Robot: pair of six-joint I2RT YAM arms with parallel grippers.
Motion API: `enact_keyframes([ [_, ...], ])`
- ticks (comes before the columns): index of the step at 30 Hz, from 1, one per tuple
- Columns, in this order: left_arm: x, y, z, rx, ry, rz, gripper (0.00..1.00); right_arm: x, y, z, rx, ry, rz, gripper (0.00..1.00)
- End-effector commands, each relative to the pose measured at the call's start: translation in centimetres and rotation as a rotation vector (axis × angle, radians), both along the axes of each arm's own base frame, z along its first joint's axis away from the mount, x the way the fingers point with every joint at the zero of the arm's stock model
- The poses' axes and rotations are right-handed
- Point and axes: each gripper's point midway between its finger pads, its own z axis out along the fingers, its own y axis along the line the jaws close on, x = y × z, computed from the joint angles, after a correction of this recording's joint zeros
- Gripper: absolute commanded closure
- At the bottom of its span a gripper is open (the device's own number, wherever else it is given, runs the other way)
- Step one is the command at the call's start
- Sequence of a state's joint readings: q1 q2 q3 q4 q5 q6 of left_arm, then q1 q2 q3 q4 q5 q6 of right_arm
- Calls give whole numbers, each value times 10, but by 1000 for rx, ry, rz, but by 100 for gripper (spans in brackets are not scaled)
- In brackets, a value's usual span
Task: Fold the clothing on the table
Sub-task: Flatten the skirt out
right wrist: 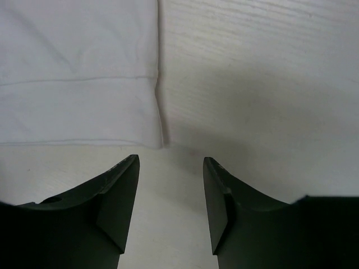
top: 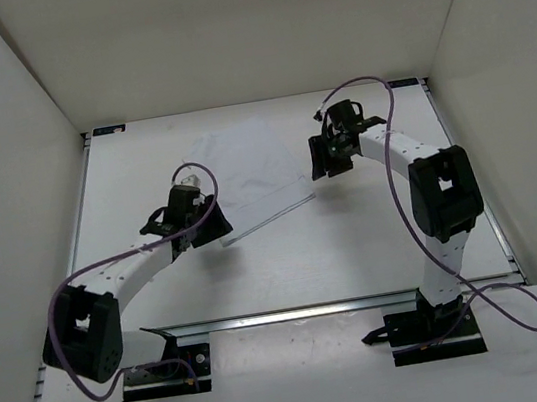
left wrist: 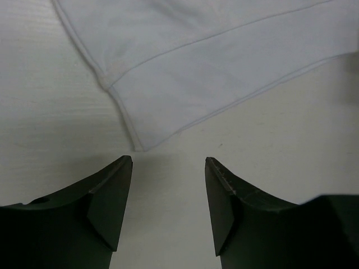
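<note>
My left gripper should grab the clothing's near hem corner (top: 227,241) (left wrist: 142,142) next and leave the hem's other corner for my right gripper. Then the clothing can be folded.
The white clothing (top: 249,171) lies flat near the middle back of the table (top: 357,248), with its stitched hem band toward the near side. My left gripper (top: 213,224) hovers by the garment's near left corner (left wrist: 140,147), open, with only bare table between its fingers. My right gripper (top: 322,165) sits just off the near right corner (right wrist: 160,140), also open and holding nothing. In the left wrist view the hem band (left wrist: 224,84) runs diagonally above my left gripper (left wrist: 168,162). The right wrist view shows cloth (right wrist: 78,73) up left of my right gripper (right wrist: 171,159).
Upright white walls (top: 8,149) close in the table on the left, back and right. Metal rails (top: 305,310) run along the near edge, with both arm bases (top: 168,373) in front of them. Cables (top: 372,84) loop off both arms.
</note>
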State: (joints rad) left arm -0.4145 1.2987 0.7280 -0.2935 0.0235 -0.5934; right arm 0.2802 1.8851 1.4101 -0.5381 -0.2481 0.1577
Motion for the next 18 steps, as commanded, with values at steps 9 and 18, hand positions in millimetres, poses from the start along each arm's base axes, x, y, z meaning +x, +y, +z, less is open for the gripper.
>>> enact_keyframes([
  [9, 12, 11, -34, 44, 148, 144, 40, 24, 20, -13, 48, -7, 93, 43],
  [18, 16, 12, -51, 30, 163, 189, 48, 5, 39, -36, 52, 54, 126, 51],
])
